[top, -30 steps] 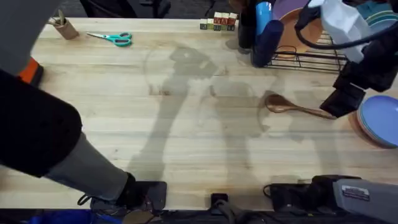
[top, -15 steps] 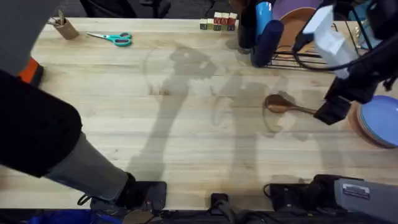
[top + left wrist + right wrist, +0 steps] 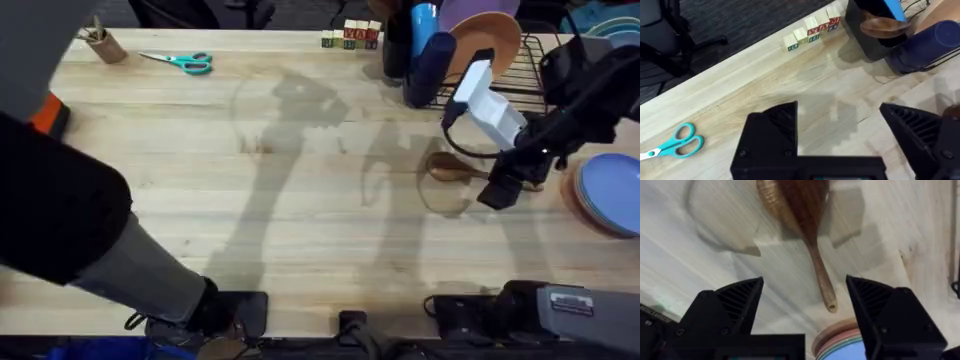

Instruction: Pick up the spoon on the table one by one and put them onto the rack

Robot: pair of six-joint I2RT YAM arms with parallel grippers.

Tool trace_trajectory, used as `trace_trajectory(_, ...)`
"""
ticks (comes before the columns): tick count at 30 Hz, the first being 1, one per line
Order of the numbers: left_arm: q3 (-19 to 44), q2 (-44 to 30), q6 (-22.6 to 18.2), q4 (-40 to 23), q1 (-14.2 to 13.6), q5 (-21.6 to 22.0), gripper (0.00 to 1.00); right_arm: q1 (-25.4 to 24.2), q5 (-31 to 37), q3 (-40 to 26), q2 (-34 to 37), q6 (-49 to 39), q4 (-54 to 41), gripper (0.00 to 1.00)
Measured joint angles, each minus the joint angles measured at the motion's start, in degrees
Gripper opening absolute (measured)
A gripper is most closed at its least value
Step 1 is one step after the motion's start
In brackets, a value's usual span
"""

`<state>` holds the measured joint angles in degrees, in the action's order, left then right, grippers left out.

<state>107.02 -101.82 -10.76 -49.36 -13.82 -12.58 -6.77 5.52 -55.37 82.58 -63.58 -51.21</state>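
Observation:
I will put the brown wooden spoon onto the black wire rack, so next my right gripper will grab the spoon by its handle (image 3: 821, 275).
A brown wooden spoon (image 3: 452, 167) lies on the table (image 3: 300, 210), in front of the black wire rack (image 3: 520, 95), its handle pointing right. My right gripper (image 3: 498, 190) hovers over that handle, open and holding nothing. In the right wrist view the spoon (image 3: 807, 215) lies ahead, its handle tip in the gap of the right gripper (image 3: 810, 312), apart from both fingers. My left arm rises dark and blurred at the left of the overhead view. In its wrist view the left gripper (image 3: 845, 135) is open and empty, above the table's far part.
Teal scissors (image 3: 185, 62) and a small cup (image 3: 100, 42) lie at the back left, letter blocks (image 3: 350, 36) at the back middle. The rack holds an orange plate (image 3: 490, 40), with a dark blue cup (image 3: 428, 65) beside it. Blue plates (image 3: 610, 190) are stacked at the right edge.
My right gripper has swung left and lowered from beside the blue plates to over the spoon's handle. The spoon and the left arm have not moved.

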Motion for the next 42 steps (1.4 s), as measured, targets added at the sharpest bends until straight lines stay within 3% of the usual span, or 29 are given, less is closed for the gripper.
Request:
trace_trajectory(8,0.0,0.0,0.0,-0.2,0.0,0.0,0.995,0.0,0.0,0.0,8.3,-0.6,2.2,0.997)
trace_trajectory(14,0.0,0.0,0.0,-0.7,0.0,0.0,0.995,-0.1,-0.7,-0.1,9.3,-0.8,2.2,0.962)
trace_trajectory(17,0.0,0.0,0.0,-0.9,0.0,0.0,0.995,-0.2,-0.9,-0.1,9.3,-0.8,2.4,0.850)
trace_trajectory(20,0.0,0.0,0.0,-0.9,0.0,0.0,0.995,-0.2,-1.1,-0.3,9.4,-1.0,2.5,0.671)
trace_trajectory(21,0.0,0.0,0.0,-0.9,0.0,0.0,0.995,-0.2,-1.2,-0.4,9.5,-1.0,2.6,0.541)
trace_trajectory(32,0.0,0.0,0.0,-0.9,0.0,0.0,0.995,-0.2,-1.5,-0.4,9.5,-1.0,3.3,0.380)
trace_trajectory(38,0.0,0.0,0.0,-0.9,0.0,0.0,0.996,-0.2,-1.6,-0.4,9.5,-1.2,3.9,0.176)
trace_trajectory(40,0.0,0.0,0.0,-0.9,0.0,0.0,0.996,-0.2,-1.8,-0.5,9.5,-1.2,3.9,0.066)
trace_trajectory(42,0.0,0.0,0.0,-0.9,0.0,0.0,0.996,0.0,-1.7,-0.6,9.5,-1.2,3.7,0.040)
